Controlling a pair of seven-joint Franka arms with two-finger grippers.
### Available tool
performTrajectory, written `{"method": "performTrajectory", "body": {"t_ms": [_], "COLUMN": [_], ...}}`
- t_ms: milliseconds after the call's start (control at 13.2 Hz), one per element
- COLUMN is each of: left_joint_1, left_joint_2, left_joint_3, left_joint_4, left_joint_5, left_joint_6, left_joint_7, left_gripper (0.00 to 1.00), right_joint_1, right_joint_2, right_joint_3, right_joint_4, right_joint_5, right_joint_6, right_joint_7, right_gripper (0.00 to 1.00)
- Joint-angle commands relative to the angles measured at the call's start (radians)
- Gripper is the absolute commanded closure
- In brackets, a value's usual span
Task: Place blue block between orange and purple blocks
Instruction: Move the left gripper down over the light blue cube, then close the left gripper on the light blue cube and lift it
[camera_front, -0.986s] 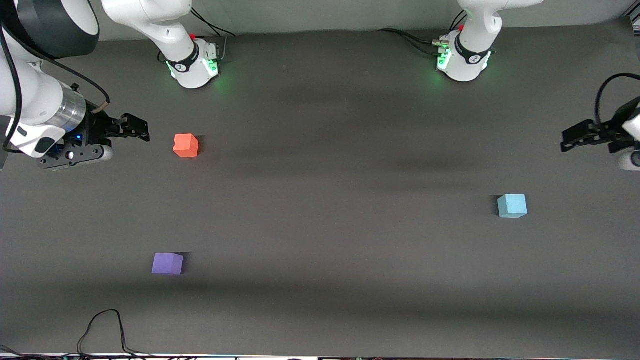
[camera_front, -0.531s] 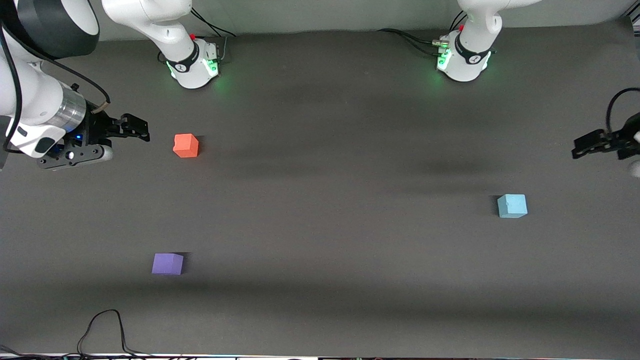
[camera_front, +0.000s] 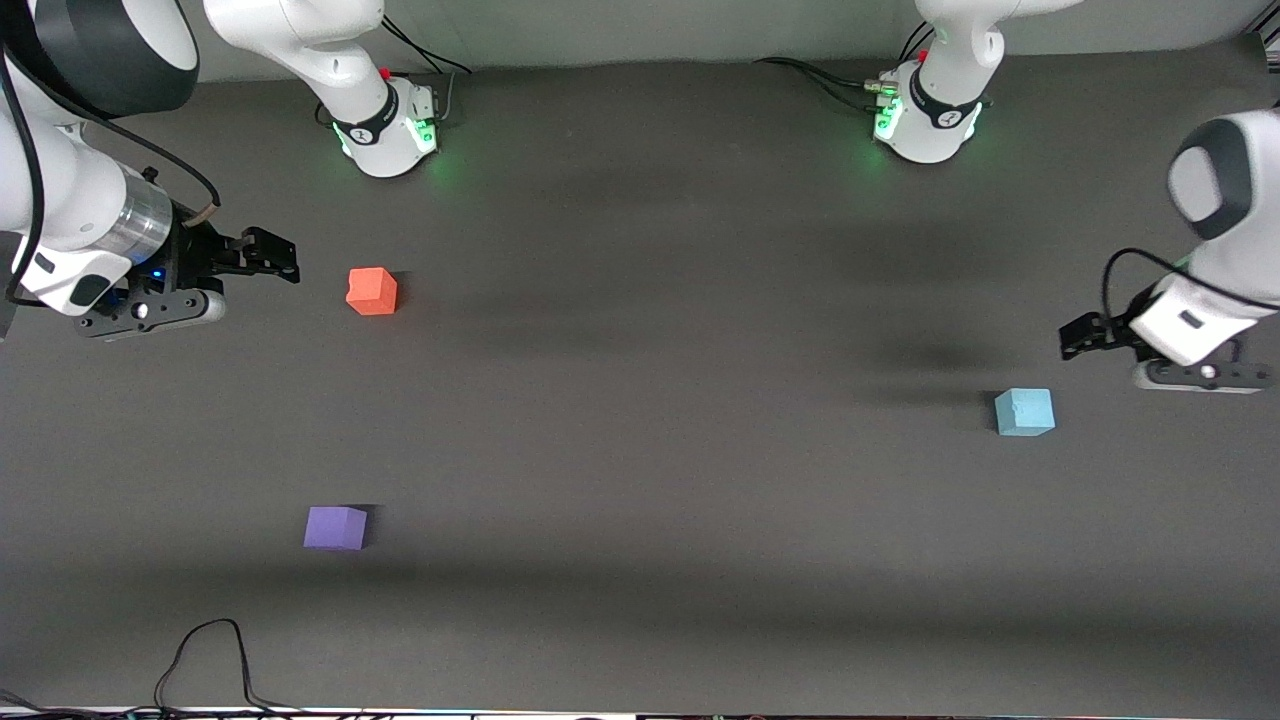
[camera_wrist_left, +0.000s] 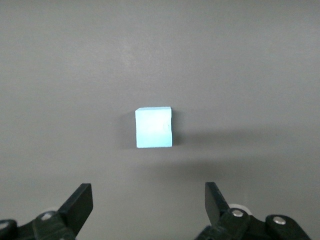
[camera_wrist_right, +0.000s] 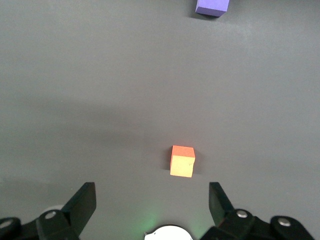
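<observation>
The left gripper picks up the blue block (camera_front: 1024, 412) by its opposite sides next, to place it between the orange and purple blocks.
The light blue block (camera_front: 1024, 412) sits on the dark table toward the left arm's end. My left gripper (camera_front: 1075, 340) hovers over the table close beside it, open and empty. In the left wrist view the blue block (camera_wrist_left: 154, 127) lies ahead of the open left gripper (camera_wrist_left: 148, 192). The orange block (camera_front: 372, 291) and the purple block (camera_front: 335, 528) sit apart toward the right arm's end, the purple one nearer the front camera. My right gripper (camera_front: 270, 255) waits beside the orange block, open and empty. The right wrist view shows the right gripper (camera_wrist_right: 151, 192), the orange block (camera_wrist_right: 182, 161) and the purple block (camera_wrist_right: 212, 7).
The right arm's base (camera_front: 385, 130) and the left arm's base (camera_front: 925, 125) stand along the table's back edge with cables. A black cable (camera_front: 210, 650) loops at the front edge near the purple block. A wide stretch of bare table (camera_front: 680, 400) lies between the blocks.
My left arm has swung in from the table's end and brought its gripper close to the blue block. The right arm and all three blocks have not moved.
</observation>
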Motion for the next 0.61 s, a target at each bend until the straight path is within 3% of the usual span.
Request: {"method": "performTrajectory", "body": {"t_ms": [0, 531], "left_joint_1": [0.001, 0.015], "left_joint_2": [0.056, 0.301], "left_joint_3": [0.001, 0.001], "left_joint_4": [-0.052, -0.025], "left_joint_5": [0.007, 0.01], "left_joint_6": [0.122, 0.36], "left_joint_7": [0.015, 0.057], "left_gripper": [0.0, 0.0], "right_joint_1": [0.011, 0.011], "right_joint_2": [-0.004, -0.002], "right_joint_3": [-0.009, -0.009], "right_joint_4": [0.006, 0.006], "right_joint_5": [0.001, 0.001], "right_joint_6": [-0.012, -0.012], "right_joint_7": [0.0, 0.0], "right_gripper": [0.0, 0.0]}}
